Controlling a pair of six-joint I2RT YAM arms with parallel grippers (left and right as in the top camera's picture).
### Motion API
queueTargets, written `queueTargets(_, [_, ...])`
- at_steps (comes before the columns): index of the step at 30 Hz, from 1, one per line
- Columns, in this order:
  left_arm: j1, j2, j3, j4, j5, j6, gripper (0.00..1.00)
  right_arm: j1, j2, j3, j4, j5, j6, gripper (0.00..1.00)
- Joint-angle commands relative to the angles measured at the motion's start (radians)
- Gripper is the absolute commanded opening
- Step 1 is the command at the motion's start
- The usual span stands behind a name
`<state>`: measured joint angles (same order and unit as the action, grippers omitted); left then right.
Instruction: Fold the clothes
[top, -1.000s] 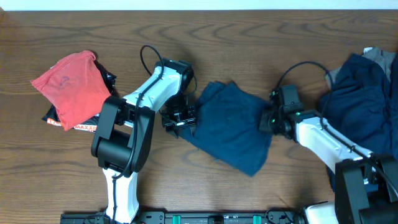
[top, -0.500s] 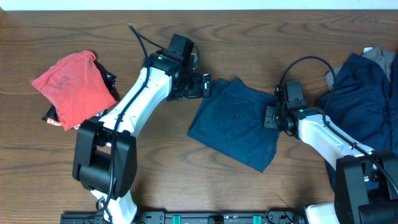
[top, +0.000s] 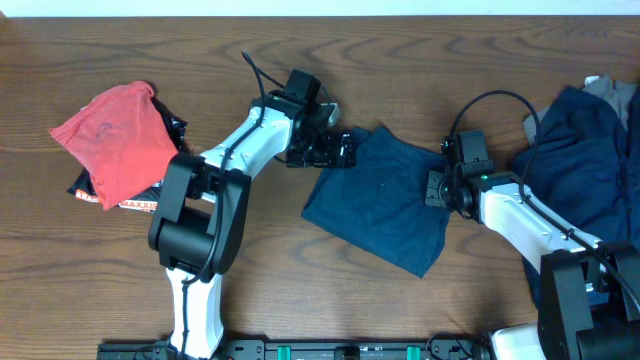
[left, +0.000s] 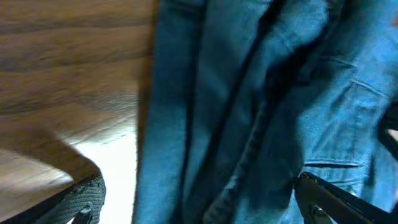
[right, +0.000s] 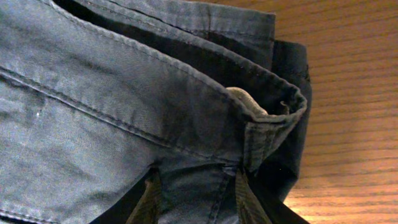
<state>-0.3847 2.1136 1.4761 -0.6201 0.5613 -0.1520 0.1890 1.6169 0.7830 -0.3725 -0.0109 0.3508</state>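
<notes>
The left gripper grabs the folded shorts' side opposite my right gripper next. Then I lay the shorts, still folded, on the red garment.
A pair of dark navy shorts (top: 385, 200) lies folded flat in the middle of the wooden table. My left gripper (top: 338, 150) hovers at their upper left corner with its jaws spread wide. In the left wrist view the blue cloth (left: 249, 93) fills the right two-thirds of the frame under that gripper (left: 205, 202), with bare table at the left, and neither finger touches it. My right gripper (top: 437, 188) is at the shorts' right edge. In the right wrist view it (right: 199, 196) is shut on a thick fold of the shorts just below the waistband (right: 261, 118).
A red garment (top: 115, 140) lies over a black printed piece (top: 100, 195) at the far left. A heap of navy clothes (top: 585, 170) with a grey piece (top: 612, 92) sits at the right edge, behind my right arm. The table's far edge (top: 320, 14) runs along the top.
My left gripper let go of the shorts, opened wide and moved from their left edge to the upper left corner. The shorts now lie flatter, shifted slightly right. My right gripper moved a little.
</notes>
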Motion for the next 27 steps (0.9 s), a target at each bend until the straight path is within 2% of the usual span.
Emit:
queueTargets(1, [-0.028,0.056,0.001,-0.007,0.103,0.021,0.98,-0.011,0.027,-0.007,-0.02,0.044,-0.027,0.38])
queueTargets(3, [-0.051,0.079,0.0,-0.019,0.105,0.022,0.98,-0.011,0.027,-0.007,-0.025,0.044,-0.035,0.39])
queueTargets(5, [-0.074,0.101,0.0,-0.033,0.106,0.022,0.87,-0.012,0.027,-0.007,-0.03,0.044,-0.046,0.39])
queueTargets(7, [-0.095,0.118,0.0,-0.045,0.105,0.022,0.72,-0.012,0.027,-0.007,-0.034,0.044,-0.05,0.39])
queueTargets(9, [-0.111,0.126,0.0,-0.044,0.104,0.026,0.52,-0.012,0.027,-0.007,-0.036,0.044,-0.053,0.39])
queueTargets(10, [-0.115,0.126,0.0,-0.037,0.101,0.025,0.38,-0.012,0.027,-0.007,-0.037,0.044,-0.053,0.39])
queueTargets(11, [-0.115,0.126,0.0,-0.029,0.101,0.025,0.2,-0.012,0.027,-0.007,-0.039,0.044,-0.053,0.39])
queueTargets(12, [-0.111,0.122,0.001,-0.02,0.101,0.024,0.09,-0.012,0.027,-0.007,-0.039,0.044,-0.053,0.39])
queueTargets(15, [-0.085,0.105,0.002,-0.014,0.095,0.023,0.06,-0.012,0.023,-0.006,-0.043,0.044,-0.053,0.4])
queueTargets(20, [0.01,0.032,0.004,-0.066,-0.045,0.017,0.06,-0.029,-0.038,0.034,-0.098,0.045,-0.053,0.42])
queueTargets(24, [0.135,-0.086,0.004,-0.11,-0.164,0.017,0.06,-0.071,-0.126,0.101,-0.182,0.048,-0.06,0.43])
queueTargets(27, [0.252,-0.198,0.004,-0.12,-0.196,0.017,0.06,-0.095,-0.185,0.137,-0.236,0.048,-0.071,0.43])
